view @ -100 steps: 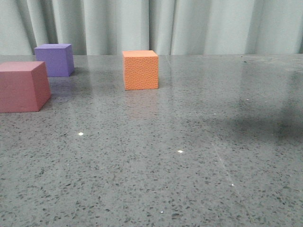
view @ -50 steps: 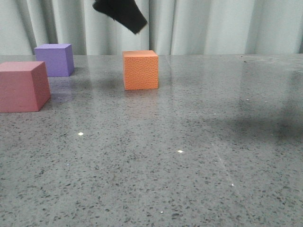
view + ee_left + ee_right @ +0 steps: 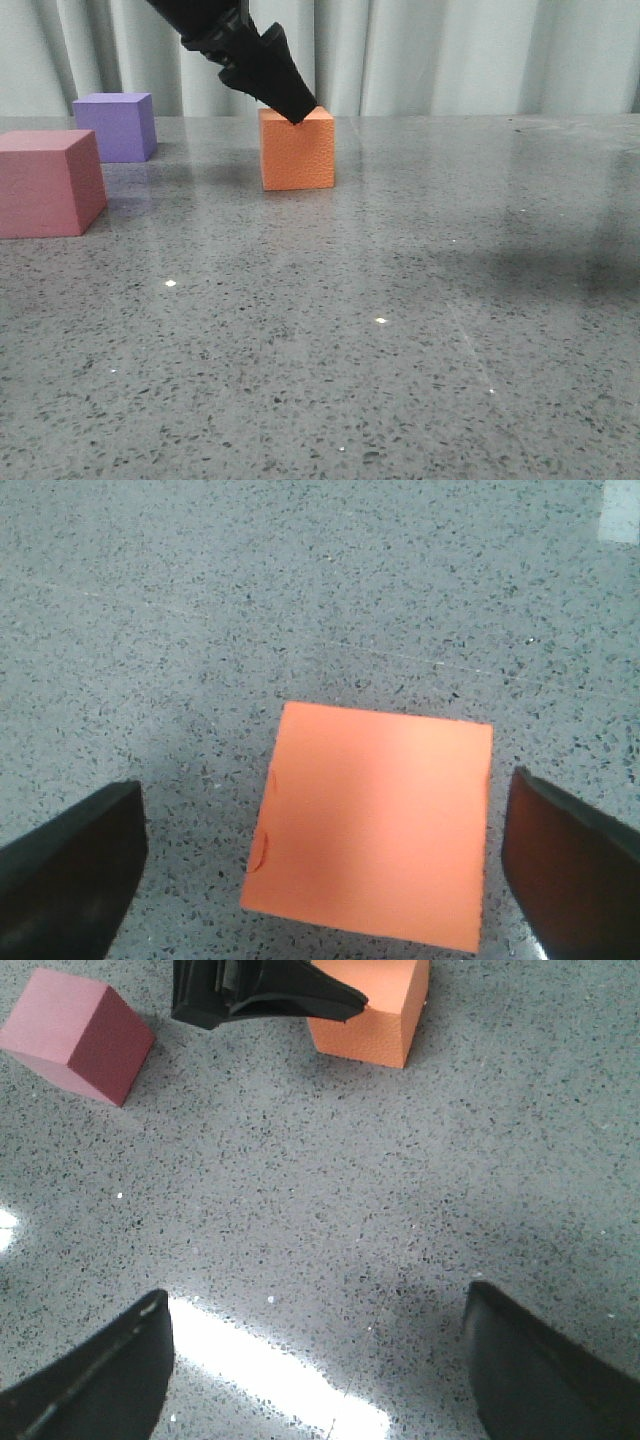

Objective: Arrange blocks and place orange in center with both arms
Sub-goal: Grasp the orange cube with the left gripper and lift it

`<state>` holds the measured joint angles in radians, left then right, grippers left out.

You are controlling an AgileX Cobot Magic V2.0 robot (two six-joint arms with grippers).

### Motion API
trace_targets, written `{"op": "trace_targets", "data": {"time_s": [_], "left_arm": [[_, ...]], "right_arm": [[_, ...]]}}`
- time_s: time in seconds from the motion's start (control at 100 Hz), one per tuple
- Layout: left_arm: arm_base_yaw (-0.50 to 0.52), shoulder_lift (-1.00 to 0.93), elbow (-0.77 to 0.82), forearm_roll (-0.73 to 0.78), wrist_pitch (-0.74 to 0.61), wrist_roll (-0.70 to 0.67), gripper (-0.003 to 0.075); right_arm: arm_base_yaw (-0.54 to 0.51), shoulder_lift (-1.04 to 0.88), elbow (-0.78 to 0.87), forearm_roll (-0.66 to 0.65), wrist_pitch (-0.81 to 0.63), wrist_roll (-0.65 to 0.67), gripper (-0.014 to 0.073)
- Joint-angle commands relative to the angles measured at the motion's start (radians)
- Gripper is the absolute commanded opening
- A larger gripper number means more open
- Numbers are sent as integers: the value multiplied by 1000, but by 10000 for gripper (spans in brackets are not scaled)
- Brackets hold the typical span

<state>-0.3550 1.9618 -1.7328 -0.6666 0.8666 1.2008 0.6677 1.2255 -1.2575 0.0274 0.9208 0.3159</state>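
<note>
My left gripper moves lower, before closing on the orange cube: its fingers stop at the cube's top edge, so closing now would miss the cube.
The orange cube (image 3: 297, 150) stands on the grey speckled table at the back middle. The purple cube (image 3: 117, 126) is at the back left and the pink-red cube (image 3: 48, 183) at the left edge, nearer. My left gripper (image 3: 296, 110) reaches down from above, its tip at the orange cube's top edge. In the left wrist view it (image 3: 325, 820) is open, with the orange cube (image 3: 372, 830) between the fingers (image 3: 70, 880) and gaps on both sides. My right gripper (image 3: 318, 1345) is open and empty over bare table.
The right wrist view shows the pink-red cube (image 3: 75, 1035), the orange cube (image 3: 375, 1005) and the left gripper (image 3: 260, 995) ahead. A pale curtain (image 3: 450, 55) hangs behind the table. A bright light streak (image 3: 280, 1370) lies on the tabletop.
My left gripper has come down from the top of the front view to the orange cube's top edge. The three cubes have not moved.
</note>
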Motion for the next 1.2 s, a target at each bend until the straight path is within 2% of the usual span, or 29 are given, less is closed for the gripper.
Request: {"op": "trace_targets", "data": {"time_s": [0.0, 0.19, 0.51, 0.6, 0.91, 1.01, 1.19], "left_arm": [[-7, -41, -34, -47, -29, 2, 693], [-7, -12, -34, -53, 19, 2, 693], [-7, 10, -34, -53, 21, 2, 683], [-7, 10, -34, -53, 21, 2, 627], [-7, 10, -34, -53, 21, 2, 317], [-7, 10, -34, -53, 23, 2, 267], [-5, 2, -54, -53, 27, -35, 263]], "right_arm": [[-1, -29, -22, -1, -61, -7, 592], [-1, -29, -22, -1, -58, -7, 592], [-1, -29, -22, -1, -57, -7, 592], [-1, -29, -22, -1, -57, -7, 592], [-1, -29, -22, -1, -57, -7, 592], [-1, -29, -22, -1, -57, -7, 592], [-1, -29, -22, -1, -57, -7, 592]]}}
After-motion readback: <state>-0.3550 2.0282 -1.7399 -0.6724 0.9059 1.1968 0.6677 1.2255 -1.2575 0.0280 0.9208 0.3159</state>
